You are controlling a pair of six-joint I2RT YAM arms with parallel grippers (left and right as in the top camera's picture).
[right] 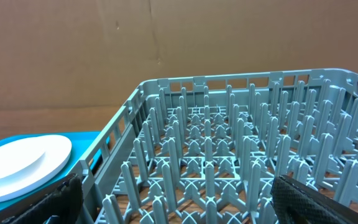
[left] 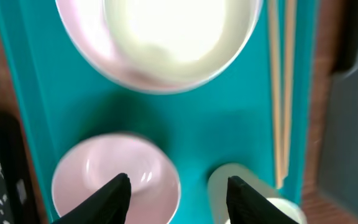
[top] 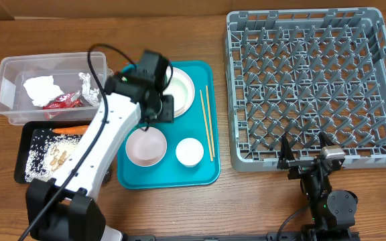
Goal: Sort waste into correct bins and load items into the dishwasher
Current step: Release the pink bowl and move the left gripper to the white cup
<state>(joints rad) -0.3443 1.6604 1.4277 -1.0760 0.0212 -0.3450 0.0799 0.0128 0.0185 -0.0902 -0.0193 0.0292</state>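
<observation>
The cup's bottom should stay free for handing over. My left gripper will next grab the small white cup [top: 189,151] by its rim on the side facing the bowl.
My left gripper [left: 178,186] is open and empty, hovering over the teal tray between a white bowl [left: 98,168] and a small white cup [left: 229,180]; it also shows in the overhead view [top: 158,106]. A white plate [top: 183,90], the bowl [top: 146,146], the cup [top: 189,151] and wooden chopsticks [top: 208,120] lie on the tray. The clear tub [top: 9,67] holds tissue [top: 42,88], a red wrapper [top: 62,101] and foil [top: 89,87]. The black tray [top: 24,134] holds carrot [top: 69,129], rice [top: 37,150] and beige scraps [top: 60,158]. My right gripper [top: 307,148] is open and empty at the front edge of the grey dish rack [top: 313,80].
The teal tray [top: 200,175] sits between the bins and the rack. The rack's pegs [right: 229,155] fill the right wrist view, with the plate [right: 23,162] to their left. A brown cardboard wall stands behind the table.
</observation>
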